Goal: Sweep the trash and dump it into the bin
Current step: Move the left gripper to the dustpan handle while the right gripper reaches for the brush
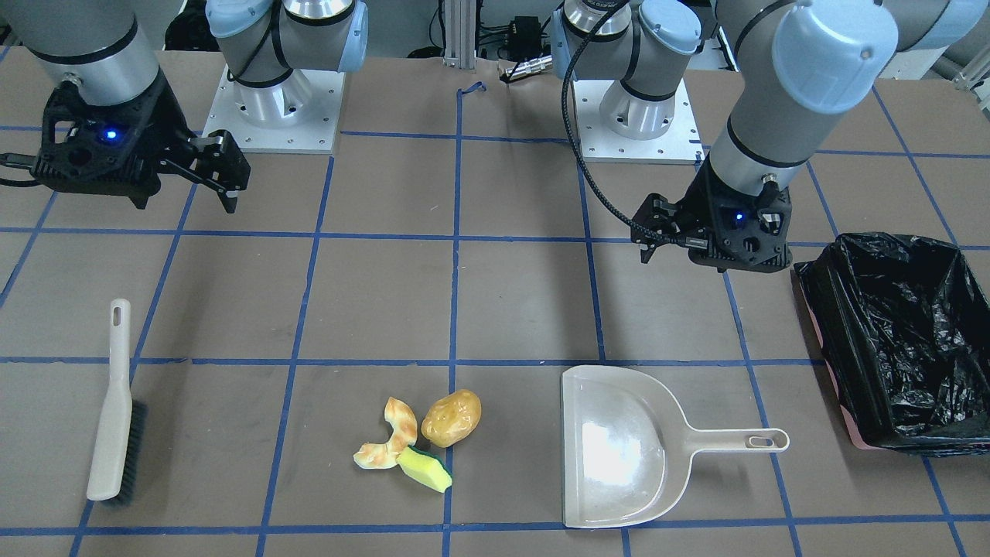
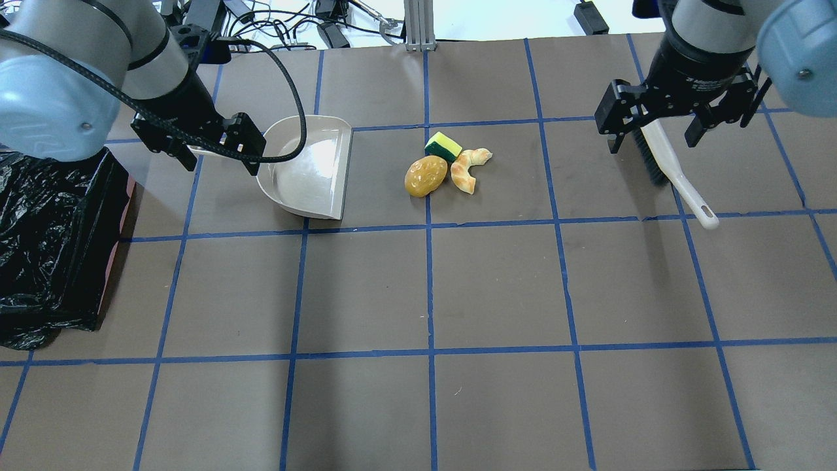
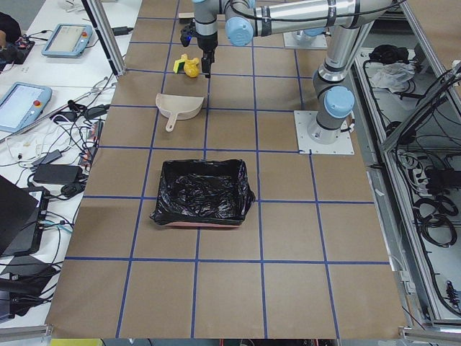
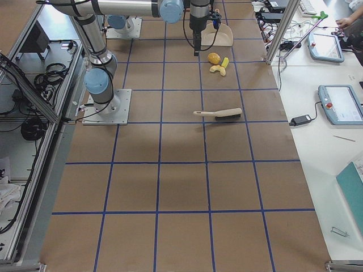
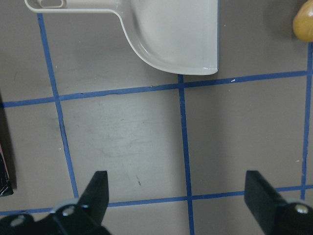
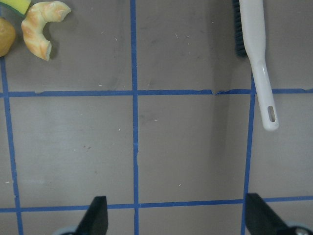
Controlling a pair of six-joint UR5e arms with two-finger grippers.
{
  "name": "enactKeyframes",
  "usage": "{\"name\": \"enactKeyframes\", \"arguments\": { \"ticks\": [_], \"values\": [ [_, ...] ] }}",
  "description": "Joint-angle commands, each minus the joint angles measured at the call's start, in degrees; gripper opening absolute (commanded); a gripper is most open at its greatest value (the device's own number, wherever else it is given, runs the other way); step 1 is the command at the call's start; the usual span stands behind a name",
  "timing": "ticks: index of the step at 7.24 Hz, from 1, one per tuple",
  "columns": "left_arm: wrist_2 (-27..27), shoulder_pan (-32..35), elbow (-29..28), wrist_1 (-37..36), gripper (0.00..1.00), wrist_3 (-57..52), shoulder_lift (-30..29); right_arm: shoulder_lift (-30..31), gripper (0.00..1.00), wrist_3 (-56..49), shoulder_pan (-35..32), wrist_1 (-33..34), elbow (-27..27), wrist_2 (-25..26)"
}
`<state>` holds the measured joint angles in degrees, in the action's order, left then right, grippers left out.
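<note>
The right gripper grabs the white brush by its handle (image 1: 120,334) next, to sweep the trash into the dustpan (image 1: 617,445).
The trash lies together on the table: a brown-yellow potato (image 1: 451,418) (image 2: 426,176), a thick, curved pastry-like piece (image 1: 390,437) (image 2: 469,169) (image 6: 41,27) and a yellow sponge wedge (image 1: 425,468) (image 2: 443,146). The bin (image 1: 820,309) (image 2: 39,216) (image 3: 202,216), lined with a black bag, stands at the table's end on my left. My left gripper (image 1: 648,236) (image 2: 219,154) (image 5: 178,191) is open and empty, above the table near the dustpan's handle. My right gripper (image 1: 228,174) (image 2: 654,134) (image 6: 176,215) is open and empty, above the table near the brush.
A beige dustpan (image 1: 619,449) (image 2: 307,167) (image 5: 176,34) lies empty between trash and bin, its mouth toward the trash. A white brush (image 1: 116,410) (image 2: 673,173) (image 6: 259,54) with black bristles lies on the trash's other side.
</note>
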<state>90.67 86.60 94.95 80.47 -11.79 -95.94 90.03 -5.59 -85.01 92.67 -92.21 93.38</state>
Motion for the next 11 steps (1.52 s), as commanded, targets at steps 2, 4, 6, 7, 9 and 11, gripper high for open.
{"name": "enactKeyframes", "arguments": {
  "ticks": [2,4,6,7,9,11],
  "values": [
    [0.21,-0.99,2.43,-10.64,1.00,-14.92,-5.99,-3.78,0.98,-10.13,8.17,7.86,-6.47,0.92],
    [0.82,-4.85,0.68,-14.43,1.00,-39.14,-10.30,-9.67,0.96,-21.70,14.41,15.82,-8.06,0.84],
    [3.54,-6.35,-3.79,-14.47,1.00,-57.46,-14.34,-14.33,0.96,-25.95,16.90,19.71,-8.25,0.40],
    [3.72,-6.36,-5.29,-13.33,1.00,-66.95,-16.10,-18.53,0.96,-29.45,16.72,25.40,-8.33,0.31],
    [4.52,-6.97,-5.57,-16.29,1.00,-81.68,-19.26,-20.15,0.95,-33.26,16.55,25.63,-8.77,0.31],
    [3.82,-7.06,-6.09,-18.22,1.00,-91.01,-22.35,-22.09,0.88,-33.79,16.55,27.55,-10.00,0.14]
  ]
}}
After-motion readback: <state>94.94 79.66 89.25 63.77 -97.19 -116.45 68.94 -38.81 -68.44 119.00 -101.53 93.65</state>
